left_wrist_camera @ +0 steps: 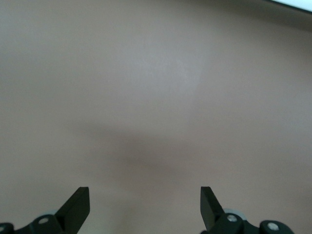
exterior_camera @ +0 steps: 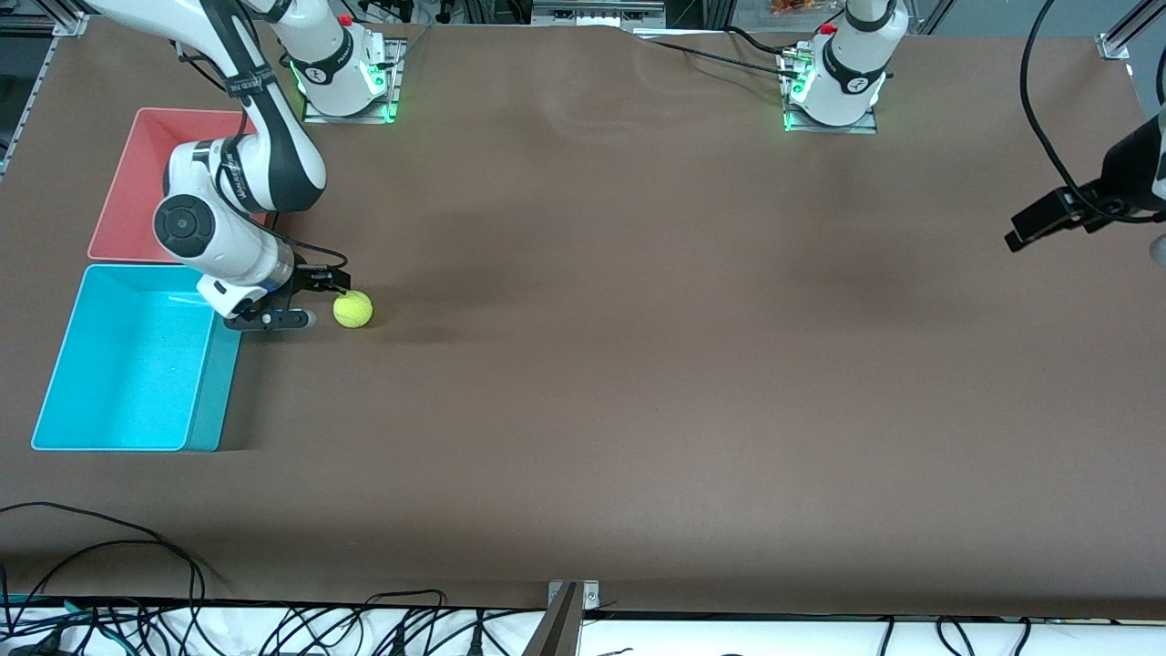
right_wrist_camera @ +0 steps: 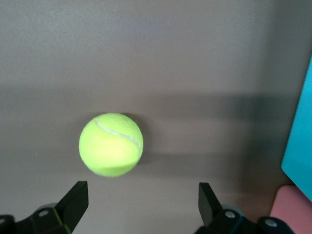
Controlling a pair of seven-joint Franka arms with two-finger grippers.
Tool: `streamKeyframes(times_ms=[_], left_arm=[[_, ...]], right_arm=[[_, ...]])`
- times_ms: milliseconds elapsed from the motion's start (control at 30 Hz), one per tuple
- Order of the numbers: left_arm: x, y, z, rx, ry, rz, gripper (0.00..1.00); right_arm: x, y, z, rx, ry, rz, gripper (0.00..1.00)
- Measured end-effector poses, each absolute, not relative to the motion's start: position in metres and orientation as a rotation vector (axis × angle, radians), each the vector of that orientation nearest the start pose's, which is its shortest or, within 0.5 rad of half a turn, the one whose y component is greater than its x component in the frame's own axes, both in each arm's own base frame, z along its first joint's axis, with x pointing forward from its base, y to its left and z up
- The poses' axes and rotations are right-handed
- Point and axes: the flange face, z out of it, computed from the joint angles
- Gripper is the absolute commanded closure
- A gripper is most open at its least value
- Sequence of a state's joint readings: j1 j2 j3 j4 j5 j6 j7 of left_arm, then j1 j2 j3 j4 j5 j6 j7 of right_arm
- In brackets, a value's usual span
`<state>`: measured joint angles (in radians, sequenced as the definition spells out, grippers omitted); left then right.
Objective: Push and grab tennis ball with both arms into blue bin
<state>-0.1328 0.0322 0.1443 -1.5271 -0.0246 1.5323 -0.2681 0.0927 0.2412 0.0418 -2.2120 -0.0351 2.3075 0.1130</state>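
Next, my right gripper picks up the tennis ball by its round middle (exterior_camera: 352,310) to put it into the blue bin (exterior_camera: 127,364).
The yellow-green tennis ball (exterior_camera: 352,309) lies on the brown table beside the blue bin (exterior_camera: 127,364), toward the right arm's end. My right gripper (exterior_camera: 314,299) is low between the bin and the ball, open, with the ball just past its fingertips. In the right wrist view the tennis ball (right_wrist_camera: 111,144) sits a little off the middle ahead of the open right gripper (right_wrist_camera: 142,187), apart from both fingers, and the blue bin (right_wrist_camera: 300,146) shows at the edge. My left gripper (exterior_camera: 1038,223) hangs over the table's other end, open and empty; the left wrist view shows the left gripper (left_wrist_camera: 145,192) over bare table.
A pink bin (exterior_camera: 137,182) of like size stands against the blue bin, farther from the front camera; a corner of the pink bin (right_wrist_camera: 292,209) shows in the right wrist view. Cables (exterior_camera: 182,610) lie along the table's near edge.
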Motion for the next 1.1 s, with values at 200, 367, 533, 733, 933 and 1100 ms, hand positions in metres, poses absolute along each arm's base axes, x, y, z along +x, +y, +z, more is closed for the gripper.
streamKeyframes(times_ms=[200,367,533,733,933,1100], left_arm=[[0.555,0.007,0.623,-3.136,-0.454,0.042,0.00],[0.557,0.008,0.623,-3.137,-0.456,0.018,0.00],[0.557,0.008,0.622,-3.138,-0.456,0.013,0.00],[0.558,0.007,0.620,-3.137,-0.456,0.017,0.00],[0.558,0.008,0.619,-3.137,-0.458,0.018,0.00],[0.558,0.008,0.619,-3.137,-0.458,0.018,0.00]], right_arm=[[0.533,0.077,0.242,-3.159,-0.083,0.189,0.00],[0.534,0.080,0.231,-3.148,-0.076,0.176,0.00],[0.534,0.087,0.225,-3.139,-0.080,0.169,0.00],[0.535,0.090,0.218,-3.132,-0.082,0.153,0.00],[0.535,0.092,0.207,-3.129,-0.085,0.149,0.00],[0.534,0.093,0.194,-3.126,-0.085,0.148,0.12]])
